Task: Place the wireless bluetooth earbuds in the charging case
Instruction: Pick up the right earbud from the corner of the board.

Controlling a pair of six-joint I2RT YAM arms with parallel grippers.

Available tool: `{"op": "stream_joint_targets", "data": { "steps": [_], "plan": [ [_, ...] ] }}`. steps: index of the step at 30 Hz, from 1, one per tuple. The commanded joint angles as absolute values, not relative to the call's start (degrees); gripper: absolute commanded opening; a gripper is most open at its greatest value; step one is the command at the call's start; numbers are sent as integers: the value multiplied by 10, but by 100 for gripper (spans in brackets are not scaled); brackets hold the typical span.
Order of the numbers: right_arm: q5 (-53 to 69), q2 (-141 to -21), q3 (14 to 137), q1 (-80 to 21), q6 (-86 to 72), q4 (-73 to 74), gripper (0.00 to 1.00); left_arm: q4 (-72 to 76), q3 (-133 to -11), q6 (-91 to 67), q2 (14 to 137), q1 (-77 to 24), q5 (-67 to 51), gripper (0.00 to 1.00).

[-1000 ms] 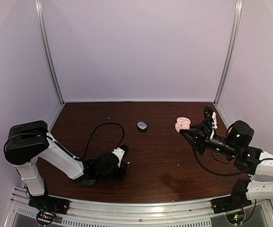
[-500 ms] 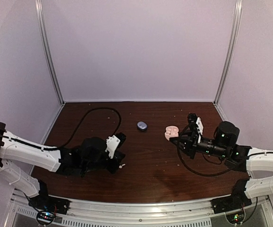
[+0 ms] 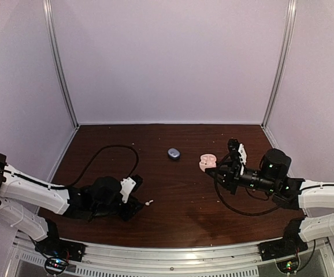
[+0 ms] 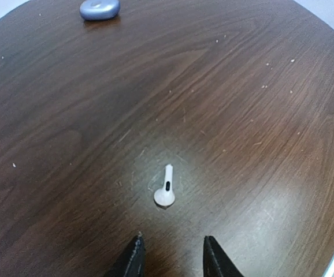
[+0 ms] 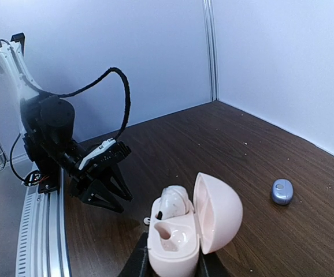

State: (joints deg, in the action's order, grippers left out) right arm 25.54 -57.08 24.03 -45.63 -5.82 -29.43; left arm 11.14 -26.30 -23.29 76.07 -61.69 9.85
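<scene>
My left gripper should next grab the white earbud by its rounded head point(image 3: 147, 203) point(image 4: 164, 198), with the stem pointing away, so that the stem can go into the charging case's empty socket.
A white earbud with a short stem point(image 4: 165, 188) lies on the dark wood table, also in the top view point(image 3: 148, 203). My left gripper point(image 4: 171, 259) is open and empty, its tips just short of the earbud; in the top view it sits at the lower left point(image 3: 137, 205). My right gripper point(image 5: 173, 268) is shut on an open pink charging case point(image 5: 181, 229), lid hinged to the right. One earbud point(image 5: 173, 202) sits in the case's far socket; the near socket is empty. The case shows in the top view point(image 3: 207, 161).
A small blue-grey oval case point(image 3: 174, 153) lies closed on the table at mid back, also in the left wrist view point(image 4: 100, 8) and right wrist view point(image 5: 282, 191). A black cable point(image 3: 106, 151) loops over the left of the table. White walls enclose the table.
My left gripper has drawn away to the left, leaving the white earbud on the table. My right gripper has carried the pink case left, towards the middle.
</scene>
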Motion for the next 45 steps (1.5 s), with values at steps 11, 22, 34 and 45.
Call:
{"op": "stream_joint_targets", "data": {
  "steps": [11,22,34,45],
  "plan": [
    [253,-536,227,-459,-65,-306,0,367,-204,-152,907,-604,61,40],
    [243,-526,229,-459,-62,-293,0,455,-201,-150,988,-599,71,38],
    [238,-526,232,-459,-61,-289,0,457,-208,-132,1010,-574,57,36],
    [235,-520,233,-458,-60,-280,0,454,-229,-91,1044,-568,25,28]
  ]
}}
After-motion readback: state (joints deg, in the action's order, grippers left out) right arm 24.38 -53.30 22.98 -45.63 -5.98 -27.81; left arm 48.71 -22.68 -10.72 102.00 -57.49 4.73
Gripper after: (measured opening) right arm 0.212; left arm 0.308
